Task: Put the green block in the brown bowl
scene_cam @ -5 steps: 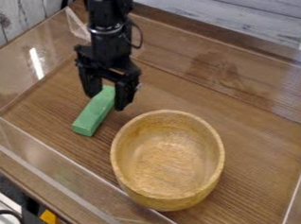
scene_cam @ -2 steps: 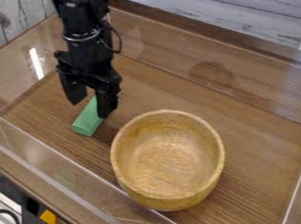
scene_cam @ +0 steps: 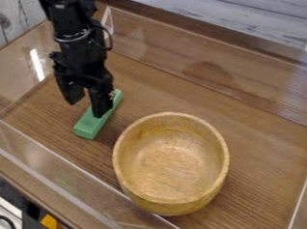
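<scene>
It isn't time to close yet: my fingers are above the green block's top. My gripper should go down about 4 cm to the block [scene_cam: 93,122] first and then close on it.
The green block [scene_cam: 93,122] lies flat on the wooden table, a short bar pointing up and to the right, just left of the brown bowl [scene_cam: 170,161]. The bowl is a round tan wooden one with a thick rim and nothing inside. My black gripper [scene_cam: 86,95] points down with its fingers open, hanging over the block's upper end and a little to its left. Its right finger covers part of the block. Nothing is held between the fingers.
Clear plastic walls [scene_cam: 43,161] ring the wooden table along the front and left. A pale plank wall [scene_cam: 228,11] runs behind the table. Black cables [scene_cam: 9,226] show at the lower left corner.
The open gripper has slid left across the picture, from above the block's right side to over its upper left end. The block and bowl have stayed put.
</scene>
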You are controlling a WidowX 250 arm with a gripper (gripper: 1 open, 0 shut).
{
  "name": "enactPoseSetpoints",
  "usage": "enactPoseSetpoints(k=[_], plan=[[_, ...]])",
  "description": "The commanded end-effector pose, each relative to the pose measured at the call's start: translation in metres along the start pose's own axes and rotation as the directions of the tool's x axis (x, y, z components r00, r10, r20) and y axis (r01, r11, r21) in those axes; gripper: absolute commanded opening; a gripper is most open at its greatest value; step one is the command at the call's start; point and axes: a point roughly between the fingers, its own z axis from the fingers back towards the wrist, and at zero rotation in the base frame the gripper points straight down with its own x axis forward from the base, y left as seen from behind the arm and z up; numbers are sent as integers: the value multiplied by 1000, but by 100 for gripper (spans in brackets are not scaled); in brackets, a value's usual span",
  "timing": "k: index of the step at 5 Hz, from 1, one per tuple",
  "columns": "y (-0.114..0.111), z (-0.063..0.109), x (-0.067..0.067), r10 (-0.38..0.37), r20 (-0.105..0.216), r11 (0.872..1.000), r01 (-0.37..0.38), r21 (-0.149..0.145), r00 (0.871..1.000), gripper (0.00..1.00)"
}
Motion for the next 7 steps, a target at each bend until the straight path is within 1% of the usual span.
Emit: enactPoseSetpoints(k=[1,3,4,5,7], plan=[[2,5,9,18,41,1000,-18,-4,999,100],[21,-23,4,115,28,993,-115,-5,993,100],[19,-26,8,153,21,988,-153,-5,988,100],[16,-27,11,192,16,981,-192,-4,981,0],[4,-15,14,258,9,966,-257,-31,966,0]])
